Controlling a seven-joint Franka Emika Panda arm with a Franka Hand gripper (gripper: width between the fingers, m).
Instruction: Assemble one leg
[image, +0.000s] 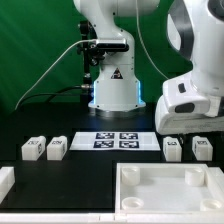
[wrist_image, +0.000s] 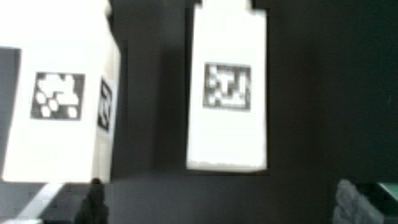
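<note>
I should take hold of the leg by its plain end (wrist_image: 228, 153), so that its round peg stays free to go into the white tray-like part.
Four small white legs stand on the black table. Two are on the exterior view's left (image: 32, 148) (image: 56, 149) and two on its right (image: 172, 148) (image: 202, 148). My gripper (image: 186, 124) hangs just above the right pair. In the wrist view one leg (wrist_image: 231, 90) with its black-and-white tag lies between and ahead of my fingertips (wrist_image: 80, 203), and a second tagged leg (wrist_image: 54, 110) is beside it. The gripper (wrist_image: 228, 206) is open and holds nothing; the jaws stand wide apart, clear of the leg.
The marker board (image: 118, 140) lies at mid-table in front of the robot base (image: 112, 85). A large white tray-like part with raised rims (image: 128, 176) sits at the front. Another white part (image: 5, 180) is at the front left edge.
</note>
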